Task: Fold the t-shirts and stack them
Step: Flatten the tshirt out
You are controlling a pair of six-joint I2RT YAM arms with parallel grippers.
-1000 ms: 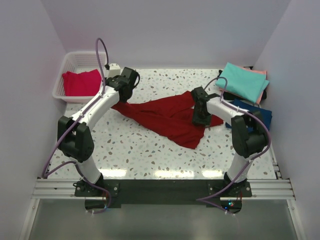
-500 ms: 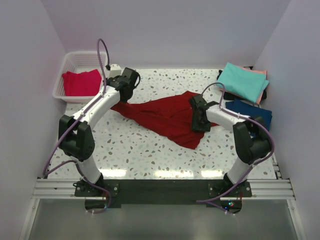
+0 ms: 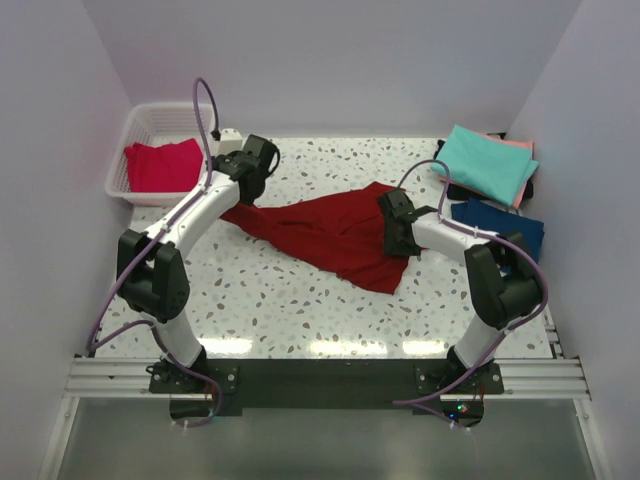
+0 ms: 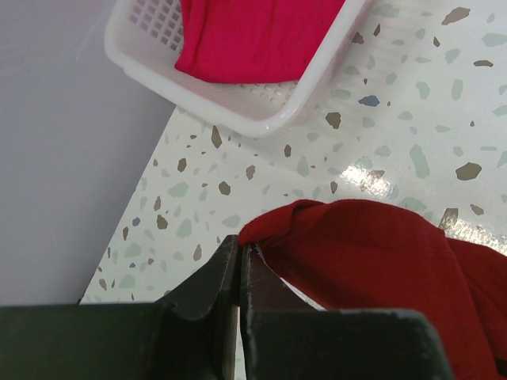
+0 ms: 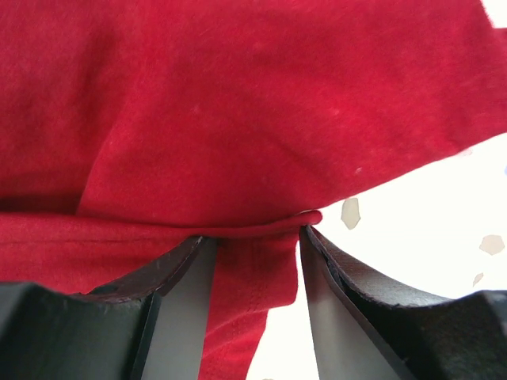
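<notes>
I should pinch the dark red t-shirt by its rolled fold with my right gripper, at the fold's outer end, opposite my left gripper. Then it can be spread open for folding.
A large dark red t-shirt lies crumpled across the middle of the table. My left gripper is shut on that shirt's left corner; the left wrist view shows the jaws pinching the dark red cloth at their tips. My right gripper is low on the shirt's right edge. It stands open, with a rolled fold of the red cloth lying across the gap between its fingers. A pinkish-red t-shirt lies in the basket. Folded teal, salmon pink and navy shirts sit at the right.
The white lattice basket stands at the back left corner, also seen in the left wrist view as a white basket. Walls enclose the table on the left, back and right. Speckled tabletop shows in front of the red shirt.
My right gripper has slid a little left and toward the near edge over the shirt, and the shirt's right tip no longer sticks out past it. The left arm has held still.
</notes>
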